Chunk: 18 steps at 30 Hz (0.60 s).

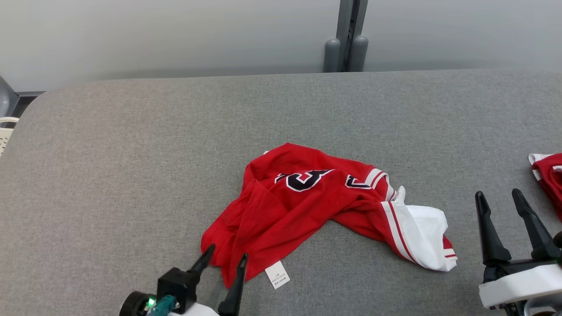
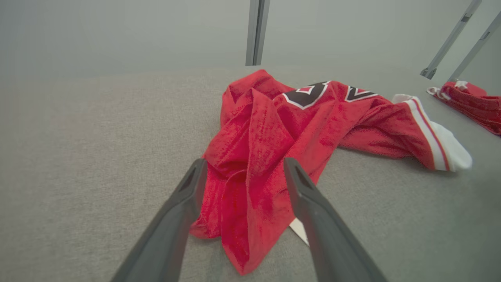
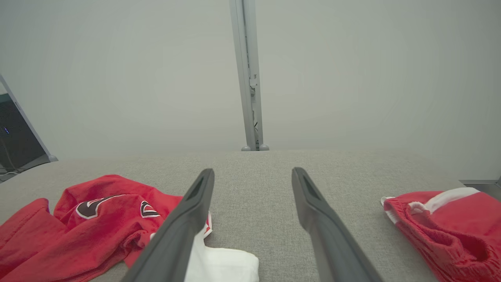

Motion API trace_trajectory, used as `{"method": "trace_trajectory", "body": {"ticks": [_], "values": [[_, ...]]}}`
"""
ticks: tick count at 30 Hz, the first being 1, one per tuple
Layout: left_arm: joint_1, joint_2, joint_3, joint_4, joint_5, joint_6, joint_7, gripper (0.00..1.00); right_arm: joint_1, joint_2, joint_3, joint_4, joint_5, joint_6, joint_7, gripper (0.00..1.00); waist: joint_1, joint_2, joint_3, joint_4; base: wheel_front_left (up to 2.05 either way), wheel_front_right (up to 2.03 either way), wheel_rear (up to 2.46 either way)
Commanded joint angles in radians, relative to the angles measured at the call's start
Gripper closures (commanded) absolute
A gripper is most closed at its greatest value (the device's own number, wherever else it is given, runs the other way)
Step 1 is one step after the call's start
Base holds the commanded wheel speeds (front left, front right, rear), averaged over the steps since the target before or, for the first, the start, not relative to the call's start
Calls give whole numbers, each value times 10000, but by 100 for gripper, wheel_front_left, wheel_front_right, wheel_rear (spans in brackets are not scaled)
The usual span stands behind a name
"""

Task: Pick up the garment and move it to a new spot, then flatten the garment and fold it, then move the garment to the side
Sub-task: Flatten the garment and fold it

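My left gripper needs to grab the garment's red hem corner next, beside the label, as a fold stands up there and the rest is slack.
A crumpled red garment with dark numerals, white stripes and a white end lies mid-table on the grey cloth surface. Its white label sticks out at the near edge. My left gripper is open at the garment's near-left corner, its fingers astride a red fold without closing on it. My right gripper stands open to the right of the garment's white end, apart from it, with nothing between its fingers.
A second red garment with white trim lies at the table's right edge, also seen as the red bundle right of my right fingers. A grey post stands behind the table. A pale basket edge shows at far left.
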Motion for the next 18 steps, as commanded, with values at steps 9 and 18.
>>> {"method": "trace_trajectory", "body": {"ticks": [9,18], "values": [[305,-275,-515,1142,-482,-240,783,0,-10,-1,61,106,142,4,1,0,0,0,389,-143,0,0,0],[-142,-315,-399,1739,-604,-426,507,100,-78,-172,158,395,291,4,218,0,0,0,652,-169,0,0,0]]}}
